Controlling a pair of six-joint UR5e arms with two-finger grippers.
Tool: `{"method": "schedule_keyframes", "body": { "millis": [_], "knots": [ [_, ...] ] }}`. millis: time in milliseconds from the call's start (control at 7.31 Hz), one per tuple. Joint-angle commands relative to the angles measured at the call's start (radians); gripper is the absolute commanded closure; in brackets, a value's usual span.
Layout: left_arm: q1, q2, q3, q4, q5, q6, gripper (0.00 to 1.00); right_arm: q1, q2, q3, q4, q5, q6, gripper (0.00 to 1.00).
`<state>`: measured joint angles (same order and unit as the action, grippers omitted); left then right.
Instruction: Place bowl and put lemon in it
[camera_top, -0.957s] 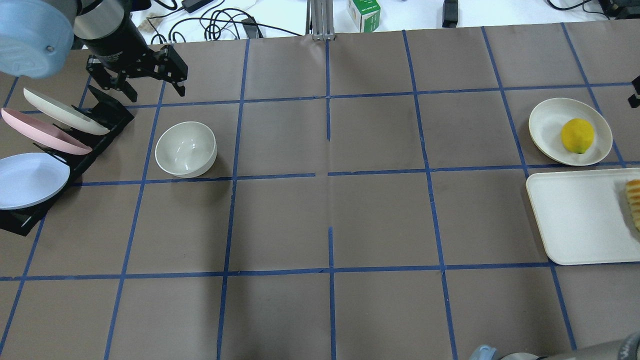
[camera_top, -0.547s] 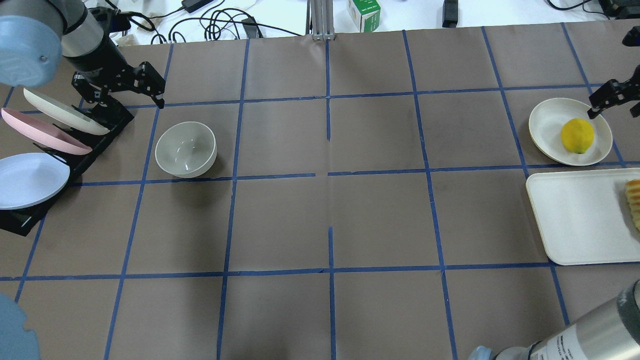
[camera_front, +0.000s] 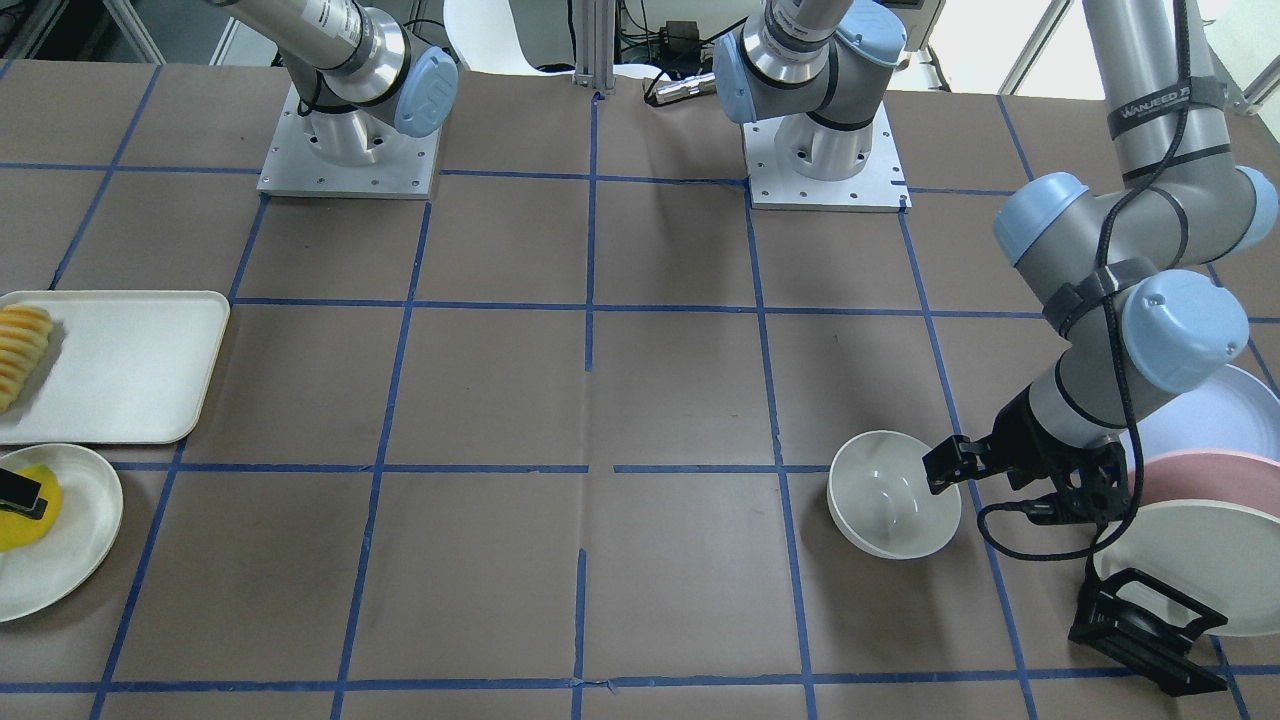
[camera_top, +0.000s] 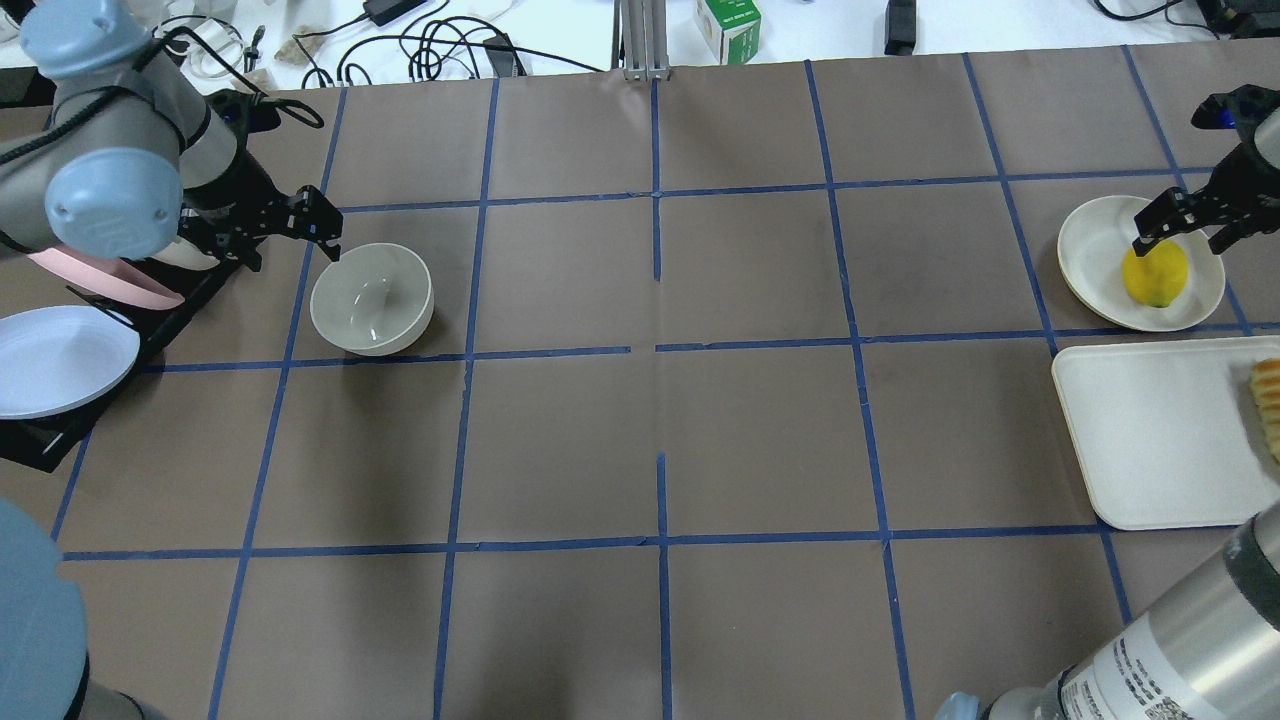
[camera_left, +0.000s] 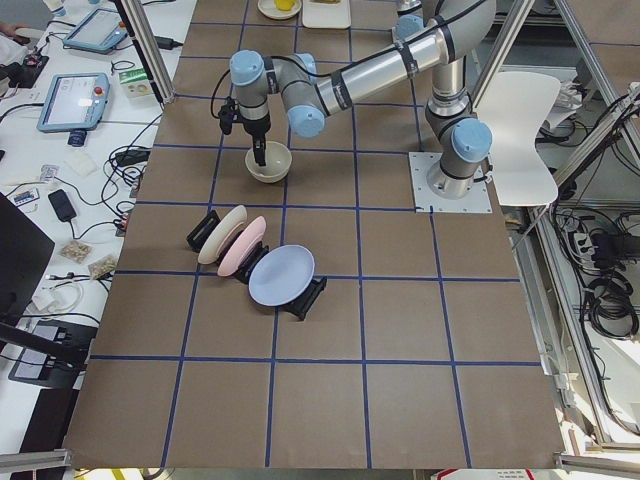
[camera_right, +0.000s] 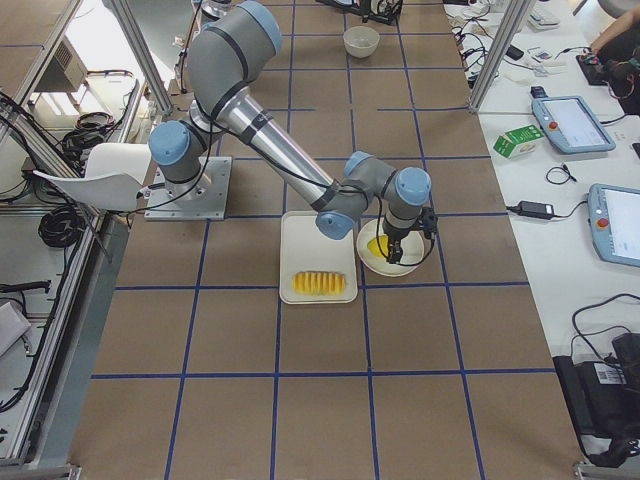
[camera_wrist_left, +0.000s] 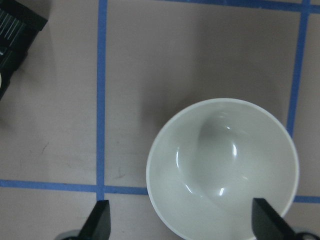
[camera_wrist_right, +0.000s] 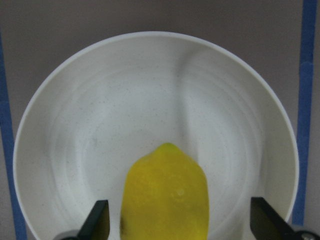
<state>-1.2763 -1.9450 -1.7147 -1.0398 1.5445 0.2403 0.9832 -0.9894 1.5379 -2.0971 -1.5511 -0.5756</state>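
Note:
My left gripper pinches the bowl by its thin rim (camera_front: 927, 457) next, since the bowl (camera_front: 891, 498) is wider across than my left gripper's open fingers.
The off-white bowl (camera_top: 371, 300) stands upright and empty on the table's left side; it also shows in the front view (camera_front: 893, 493) and the left wrist view (camera_wrist_left: 222, 167). My left gripper (camera_top: 290, 240) is open, just above the bowl's rim on its rack side, jaws wide (camera_wrist_left: 182, 222). The yellow lemon (camera_top: 1156, 275) lies on a flat off-white plate (camera_top: 1095, 250) at the right. My right gripper (camera_top: 1180, 235) is open and hovers over the lemon, which sits between the jaws in the right wrist view (camera_wrist_right: 165, 192).
A black plate rack (camera_top: 150, 310) with a blue plate (camera_top: 60, 355) and a pink plate (camera_top: 120, 280) stands left of the bowl, close to my left arm. A white tray (camera_top: 1160, 430) with ridged sliced food (camera_top: 1268, 400) lies in front of the lemon plate.
My left gripper has moved from above the rack toward the bowl's rim and lowered. My right gripper has come in from the right edge to over the lemon. Bowl and lemon have not moved.

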Motion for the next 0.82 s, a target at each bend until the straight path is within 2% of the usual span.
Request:
{"method": "schedule_keyframes", "body": {
  "millis": [0,137,274,410,547,684],
  "knots": [
    [0.005,-0.038,-0.016,0.023,0.006,0.017,0.00,0.000,0.008,0.001,0.008,-0.004,0.007,0.29],
    [0.005,-0.055,-0.014,0.024,0.002,0.017,0.00,0.002,0.006,0.001,0.008,-0.004,0.008,0.56],
    [0.006,-0.069,-0.014,0.026,0.000,0.020,0.00,0.002,0.002,-0.001,0.032,0.005,0.010,0.66],
    [0.005,-0.077,-0.014,0.044,-0.006,0.022,0.01,0.008,-0.020,-0.015,0.058,0.002,0.016,0.67],
    [0.005,-0.084,-0.013,0.053,-0.007,0.019,0.23,0.017,-0.085,-0.018,0.128,-0.004,0.017,0.67],
    [0.005,-0.084,-0.013,0.053,-0.009,0.021,0.64,0.017,-0.180,-0.018,0.219,-0.006,0.014,0.66]
  ]
}}
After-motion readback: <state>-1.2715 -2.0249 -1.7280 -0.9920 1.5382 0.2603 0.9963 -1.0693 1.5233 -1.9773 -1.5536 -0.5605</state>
